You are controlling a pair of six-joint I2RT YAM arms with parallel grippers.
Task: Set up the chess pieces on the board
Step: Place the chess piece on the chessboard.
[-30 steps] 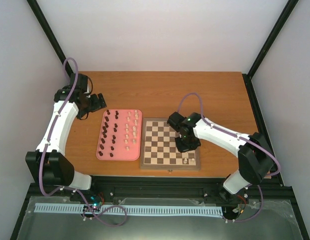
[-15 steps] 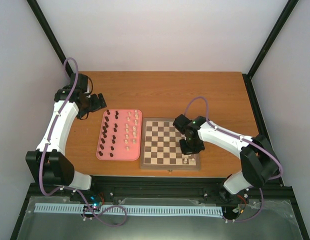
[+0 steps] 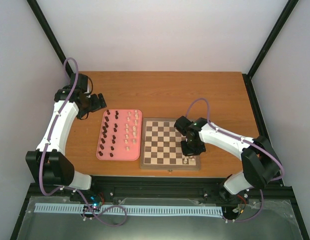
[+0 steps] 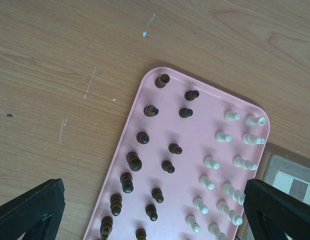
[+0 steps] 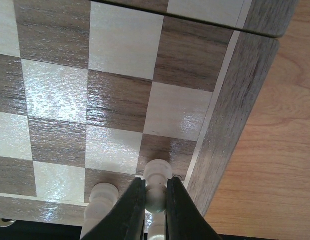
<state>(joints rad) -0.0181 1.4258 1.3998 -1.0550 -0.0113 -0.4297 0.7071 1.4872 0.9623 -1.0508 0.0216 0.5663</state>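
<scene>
My right gripper needs to release the cream-white piece point(image 5: 158, 176). The piece is upright just above the dark square, so it would stand there.
The wooden chessboard point(image 3: 165, 142) lies right of centre. My right gripper point(image 3: 190, 148) hovers over its near right corner. In the right wrist view the gripper point(image 5: 156, 196) is shut on a cream-white piece point(image 5: 158, 176), held upright just above a dark square by the board's rim point(image 5: 240, 100). A second cream piece point(image 5: 101, 197) stands on the board just left of it. My left gripper point(image 3: 97, 102) is open and empty beyond the far left corner of the pink tray point(image 3: 121, 155). The tray holds several dark pieces point(image 4: 134, 161) and several cream pieces point(image 4: 222, 136).
The pink tray point(image 4: 195, 127) lies directly left of the board, almost touching it. Bare wooden tabletop point(image 3: 160, 92) stretches behind both. Black frame posts stand at the far corners, and the table's near edge runs just below the board.
My right gripper has moved right and nearer, from the board's right side towards its near right corner, with the cream piece in it. The left arm has not moved.
</scene>
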